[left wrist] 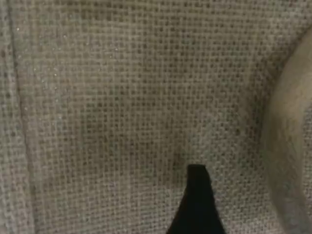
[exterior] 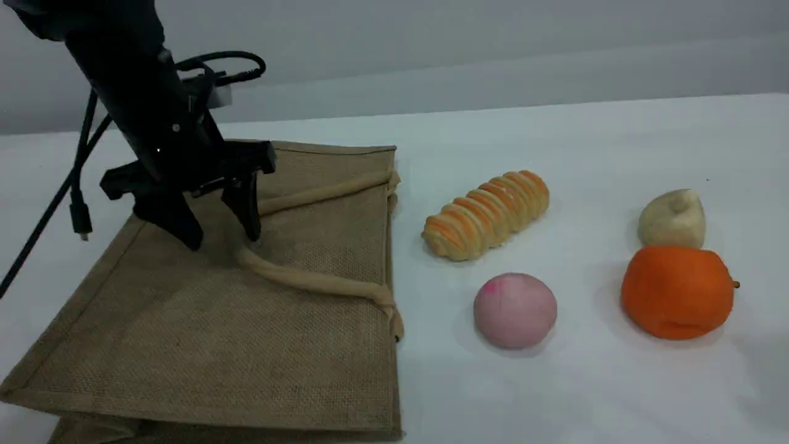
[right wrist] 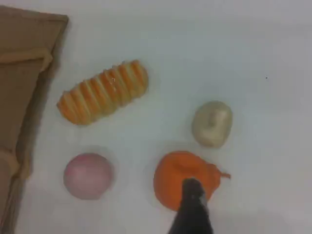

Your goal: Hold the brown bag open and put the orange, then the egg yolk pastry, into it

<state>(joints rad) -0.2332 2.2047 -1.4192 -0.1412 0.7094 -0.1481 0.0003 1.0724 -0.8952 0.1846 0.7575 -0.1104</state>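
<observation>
The brown bag's cloth is lying flat, while the bag's upper rope handle lies on top of it in a rounded loop, so my left gripper should pick up the bag by that handle next.
The brown bag lies flat on the table at the left, its rope handles resting on its upper side. My left gripper stands open over the bag, fingertips down on either side of the handle, one inside its loop. The left wrist view shows jute weave, one fingertip and a handle. The orange sits at the right, with the egg yolk pastry just behind it. My right gripper hovers above the orange, holding nothing; the pastry lies beyond.
A long orange-striped bread roll and a pink round bun lie between the bag and the orange. The left arm's black cable hangs down at the far left. The bag's mouth edge shows in the right wrist view.
</observation>
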